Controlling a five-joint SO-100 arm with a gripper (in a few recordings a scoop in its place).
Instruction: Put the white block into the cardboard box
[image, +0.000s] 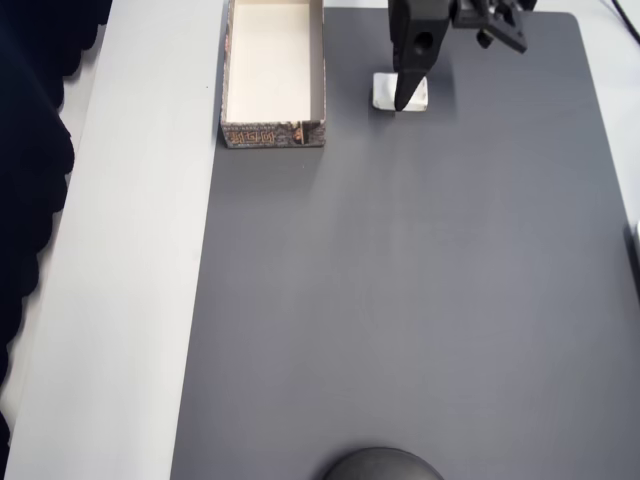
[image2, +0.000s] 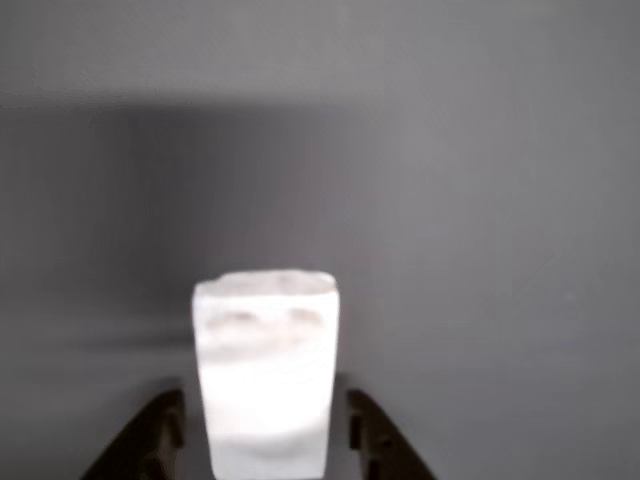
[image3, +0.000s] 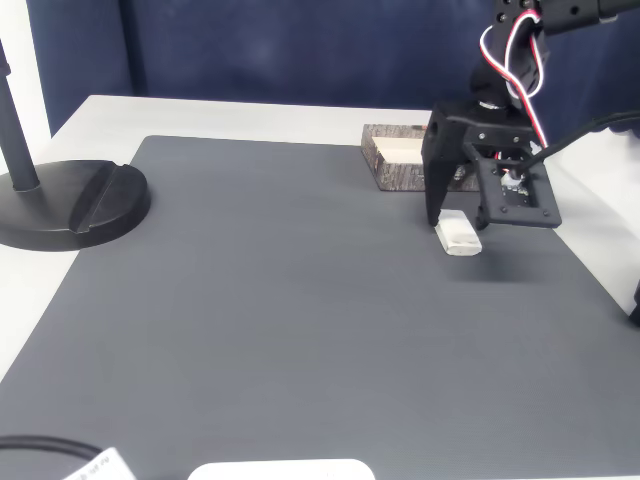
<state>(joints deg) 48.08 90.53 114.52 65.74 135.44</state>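
I will next take hold of the block by its long sides with my gripper, to put the white block (image: 384, 92) into the cardboard box.
The white block (image: 384, 92) lies flat on the grey mat near its far edge, right of the cardboard box (image: 273, 134) in the overhead view. My black gripper (image: 405, 98) comes down over the block, one finger covering its middle. In the wrist view the block (image2: 265, 370) stands between my two dark fingertips (image2: 160, 435), with a thin gap on each side; the gripper (image2: 267, 432) is open around it. In the fixed view the block (image3: 460, 238) rests on the mat under the gripper (image3: 452, 222), with the box (image3: 400, 172) just behind to the left.
The grey mat (image: 400, 300) covers most of the white table (image: 130, 300). A black round stand base (image3: 75, 205) sits at the left in the fixed view and shows as a dark dome (image: 382, 465) at the overhead's bottom edge. A dark curtain (image3: 300, 50) hangs behind.
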